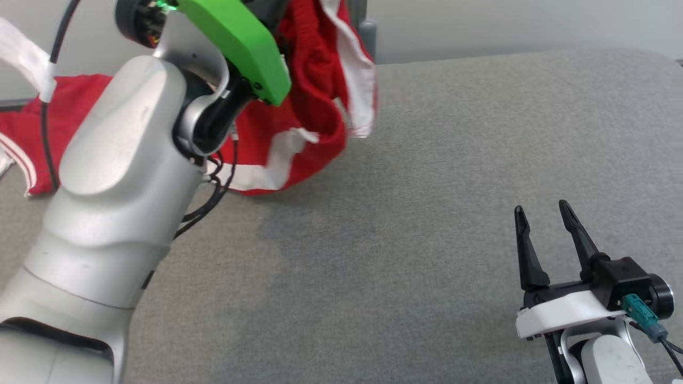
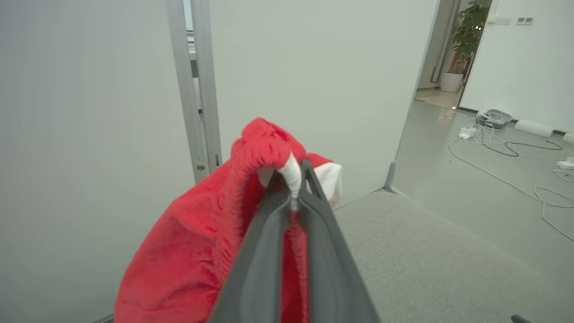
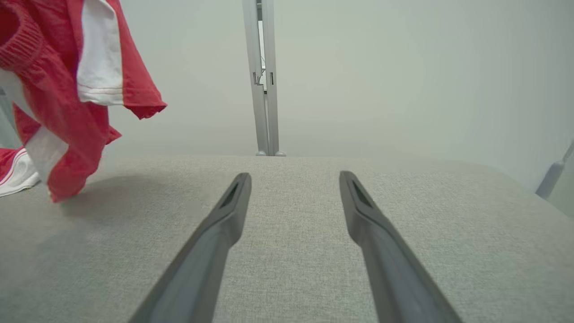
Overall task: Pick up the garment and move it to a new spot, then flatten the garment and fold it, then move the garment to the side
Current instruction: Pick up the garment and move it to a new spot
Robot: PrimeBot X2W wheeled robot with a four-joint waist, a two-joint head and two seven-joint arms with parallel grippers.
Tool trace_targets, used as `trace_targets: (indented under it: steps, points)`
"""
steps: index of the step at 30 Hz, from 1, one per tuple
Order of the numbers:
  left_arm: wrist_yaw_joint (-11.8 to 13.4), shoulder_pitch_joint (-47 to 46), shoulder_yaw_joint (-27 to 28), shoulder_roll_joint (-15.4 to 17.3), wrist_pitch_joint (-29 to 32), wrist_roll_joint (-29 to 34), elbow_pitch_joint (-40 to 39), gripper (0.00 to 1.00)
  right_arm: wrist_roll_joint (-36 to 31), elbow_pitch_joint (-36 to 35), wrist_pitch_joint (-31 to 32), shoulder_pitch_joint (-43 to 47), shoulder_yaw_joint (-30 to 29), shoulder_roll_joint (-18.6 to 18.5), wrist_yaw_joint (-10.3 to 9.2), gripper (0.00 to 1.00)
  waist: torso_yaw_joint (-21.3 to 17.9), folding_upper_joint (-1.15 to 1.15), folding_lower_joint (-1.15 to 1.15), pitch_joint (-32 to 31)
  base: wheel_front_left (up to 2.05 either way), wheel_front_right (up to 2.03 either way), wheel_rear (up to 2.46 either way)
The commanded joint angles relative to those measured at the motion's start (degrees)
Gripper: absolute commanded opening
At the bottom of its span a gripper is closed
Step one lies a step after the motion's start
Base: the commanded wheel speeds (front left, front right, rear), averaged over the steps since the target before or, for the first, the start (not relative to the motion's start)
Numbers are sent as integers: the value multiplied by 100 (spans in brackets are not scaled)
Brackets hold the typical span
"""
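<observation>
The garment hangs loose in folds from my left gripper, and the middle of the table is bare. My left gripper should lay the garment down there next.
The garment is red with white stripes and hangs lifted at the upper left of the head view, its lower part trailing on the grey surface. In the left wrist view my left gripper is shut on a bunched red and white fold of the garment, which drapes down to the left. The raised left arm hides the grip in the head view. My right gripper stands open at the lower right, low over the bare surface, nothing between its fingers. The garment hangs at the right wrist view's upper left.
A grey fabric-covered table spreads under both arms, with wide free room in the middle and right. A pale wall with a metal post stands behind it. Cables and a power strip lie on the floor beyond the table's corner.
</observation>
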Motion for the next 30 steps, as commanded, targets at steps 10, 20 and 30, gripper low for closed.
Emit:
trace_targets:
  steps: [10, 20, 30]
  points:
    - [138, 975, -131, -742, -525, -473, 200, 0, 187, -110, -18, -239, -113, -11, -4, 100, -912, 0, 0, 743, 0, 0, 0]
    - [143, 2200, -8, -776, -1402, -725, 1721, 0, 260, -145, -18, -521, -119, -12, -4, 100, -873, 0, 0, 1294, 0, 0, 0]
    - [14, 2304, 172, -899, -2090, -952, 2405, 100, 129, -61, -18, -498, -138, -13, -4, 100, -583, 0, 0, 1144, 0, 0, 0]
